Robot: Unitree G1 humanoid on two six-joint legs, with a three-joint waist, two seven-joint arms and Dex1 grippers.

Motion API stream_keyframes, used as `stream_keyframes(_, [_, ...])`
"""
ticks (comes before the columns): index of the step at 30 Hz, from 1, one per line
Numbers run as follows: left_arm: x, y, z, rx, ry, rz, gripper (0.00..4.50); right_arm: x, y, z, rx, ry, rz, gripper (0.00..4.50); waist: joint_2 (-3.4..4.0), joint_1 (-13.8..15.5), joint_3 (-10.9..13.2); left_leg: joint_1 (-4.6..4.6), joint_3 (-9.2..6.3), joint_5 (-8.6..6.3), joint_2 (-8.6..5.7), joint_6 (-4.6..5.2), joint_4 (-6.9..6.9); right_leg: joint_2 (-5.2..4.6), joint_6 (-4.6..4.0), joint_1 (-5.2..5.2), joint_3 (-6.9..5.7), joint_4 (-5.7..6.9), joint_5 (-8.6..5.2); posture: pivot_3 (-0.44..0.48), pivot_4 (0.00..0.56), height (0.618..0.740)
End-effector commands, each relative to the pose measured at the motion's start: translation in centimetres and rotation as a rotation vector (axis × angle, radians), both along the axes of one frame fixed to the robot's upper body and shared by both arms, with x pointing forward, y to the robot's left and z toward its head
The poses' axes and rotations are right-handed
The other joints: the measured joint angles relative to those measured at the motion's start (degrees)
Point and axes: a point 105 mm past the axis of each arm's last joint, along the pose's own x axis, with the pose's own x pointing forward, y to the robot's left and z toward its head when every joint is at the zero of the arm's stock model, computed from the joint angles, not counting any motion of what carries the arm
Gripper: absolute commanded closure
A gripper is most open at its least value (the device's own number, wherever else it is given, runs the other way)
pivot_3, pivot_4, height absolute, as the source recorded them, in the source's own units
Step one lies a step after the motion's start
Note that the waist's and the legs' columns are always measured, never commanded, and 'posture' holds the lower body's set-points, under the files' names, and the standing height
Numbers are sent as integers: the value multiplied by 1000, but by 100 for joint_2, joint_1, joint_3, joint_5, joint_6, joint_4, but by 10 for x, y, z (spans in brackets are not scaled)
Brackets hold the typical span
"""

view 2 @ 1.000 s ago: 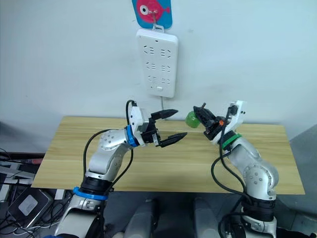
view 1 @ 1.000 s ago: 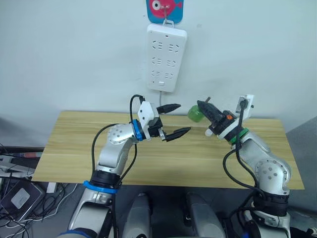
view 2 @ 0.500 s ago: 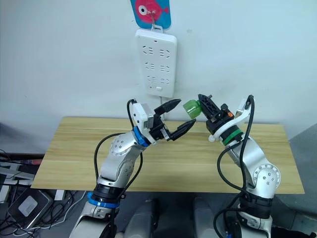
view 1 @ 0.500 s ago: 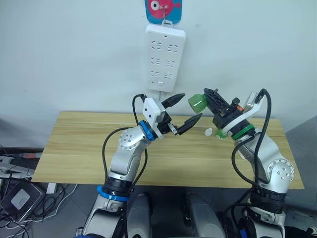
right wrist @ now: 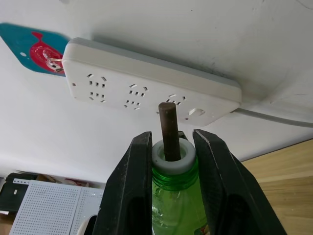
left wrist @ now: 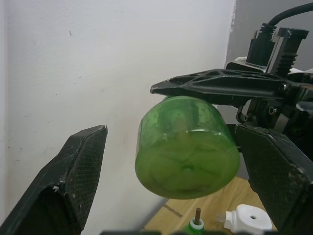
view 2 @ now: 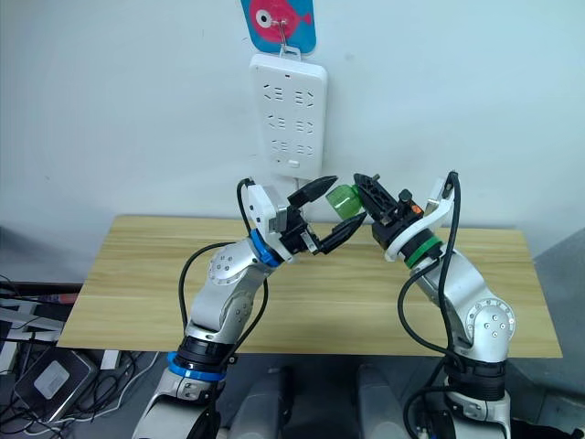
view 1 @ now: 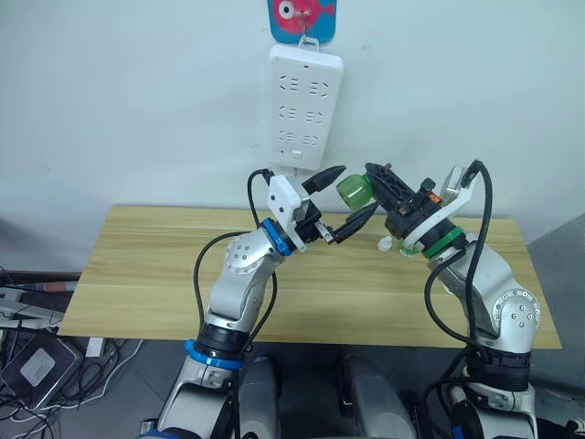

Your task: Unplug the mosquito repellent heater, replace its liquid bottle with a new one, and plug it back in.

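Observation:
The left gripper takes hold of the new bottle by its round green body (left wrist: 186, 149) next, to fit the bottle's neck into the mosquito repellent heater (left wrist: 250, 219).
My right gripper (view 1: 377, 187) is shut on the neck of a green liquid bottle (view 1: 351, 190), held in the air in front of the wall with its brown wick (right wrist: 168, 127) pointing crosswise to the fingers, away from my left gripper. My left gripper (view 1: 356, 189) is open, with one finger on either side of the bottle's base (left wrist: 186, 152) and a gap showing at the left finger (left wrist: 73, 176). The white mosquito repellent heater (left wrist: 250, 219) lies on the table behind the right arm, next to another green bottle top with a wick (left wrist: 197, 225).
A long white power strip (view 1: 304, 108) hangs on the wall from a pink and blue fish hook (view 1: 302, 18), right above the grippers. Its cable runs down behind them. The wooden table (view 1: 137, 274) spreads out below both arms.
My right gripper has lifted the green bottle and carried it left. My left gripper has risen and moved right until its open fingers straddle the bottle's base.

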Motion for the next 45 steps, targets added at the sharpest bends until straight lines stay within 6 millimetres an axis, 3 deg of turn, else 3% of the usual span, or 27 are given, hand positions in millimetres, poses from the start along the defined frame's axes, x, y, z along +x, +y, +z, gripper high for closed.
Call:
stream_keyframes(1, [-5,-4,9,-31,-41,-16,634,-11,3,14,18,-58,27,3627,0,0,0,0,0,0,0,0,0,0,0,0,0,0,0,21,262,740])
stream_keyframes(6, [-4,-4,9,-37,-39,-15,2202,-12,4,14,5,-63,37,3627,0,0,0,0,0,0,0,0,0,0,0,0,0,-2,0,23,261,740])
stream_keyframes(16, [-4,-6,9,-24,-47,-10,2235,-15,10,13,-33,-85,64,3627,0,1,0,0,0,0,0,0,-1,1,0,0,1,-2,0,26,262,740])
stream_keyframes(22, [-1,-4,8,-15,-50,-2,2235,-18,7,13,-55,-96,69,1581,0,2,0,0,0,0,1,0,-1,2,0,0,1,-3,0,20,264,740])
stream_keyframes(25, [1,-1,9,-12,-51,2,2235,-24,-2,-5,-196,-64,90,510,0,6,0,-1,0,0,0,0,-1,2,0,0,2,-6,0,17,266,740])
stream_keyframes(27, [3,3,8,-3,-50,1,2235,-37,-12,-23,-368,-46,150,23,1,35,1,-4,-2,0,-3,0,-2,1,0,2,2,-10,0,10,278,740])
stream_keyframes(32, [3,10,6,8,-47,-2,2235,-56,-52,-64,-880,2,270,23,2,0,1,-8,5,-3,-8,4,-3,-3,1,8,11,-35,0,3,291,740])
stream_keyframes(35, [3,14,-3,21,-28,1,2235,-51,-92,-85,-1153,97,284,23,2,0,1,-4,2,-3,-2,6,-4,6,1,10,8,-38,-1,-1,303,740])
stream_keyframes(40, [-4,13,-9,14,-12,4,2235,-26,-155,-104,-1423,220,178,23,3,12,9,0,1,-4,4,5,-4,23,2,15,10,-45,0,24,324,740])
stream_keyframes(45, [-9,15,-14,9,13,24,2235,-15,-183,-112,-1467,310,148,23,1,26,55,-4,2,-5,3,6,-5,15,2,15,14,-53,0,50,370,740])
